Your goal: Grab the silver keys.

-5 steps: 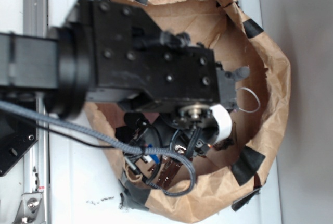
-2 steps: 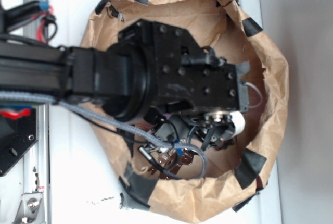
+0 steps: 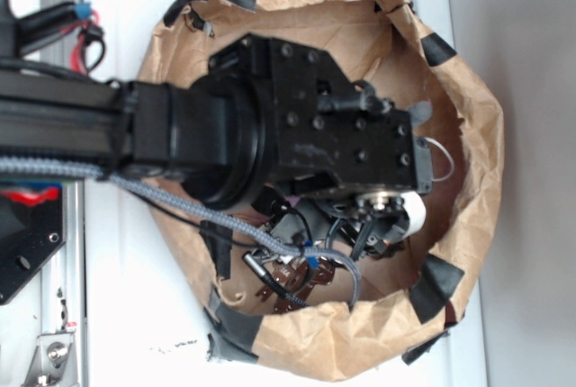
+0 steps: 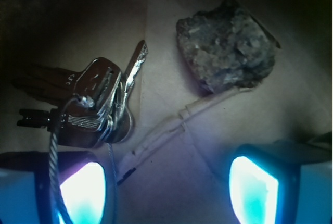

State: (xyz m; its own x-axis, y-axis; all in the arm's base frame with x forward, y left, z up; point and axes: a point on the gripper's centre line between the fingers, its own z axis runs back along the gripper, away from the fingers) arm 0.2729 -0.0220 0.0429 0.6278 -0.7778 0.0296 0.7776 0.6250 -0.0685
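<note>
I should next pull the keys out of the clutter, so I will grab the silver keys by the thin cord attached to them with my gripper.
In the wrist view the silver keys (image 4: 101, 101) lie on brown paper at the left, just beyond my left fingertip (image 4: 83, 182). Darker key blades (image 4: 41, 81) fan out to the left in shadow. Their thin wire loop (image 4: 53, 156) runs down across that finger. My gripper (image 4: 167, 182) is open, with only paper and a thin white strip (image 4: 171, 127) between the fingers. In the exterior view my black wrist (image 3: 342, 144) covers the gripper. Brownish key-like blades (image 3: 288, 281) show below it, partly behind a grey cable.
A dark lumpy rock (image 4: 226, 47) lies ahead to the right. Everything sits inside a crumpled brown paper bag (image 3: 477, 162) patched with black tape. A thin white ring (image 3: 441, 160) pokes out by the wrist. The braided cable (image 3: 207, 216) hangs across the bag.
The arm has swung to the right and reached further into the bag over the last second. Since 0.4 s ago it has hardly shifted.
</note>
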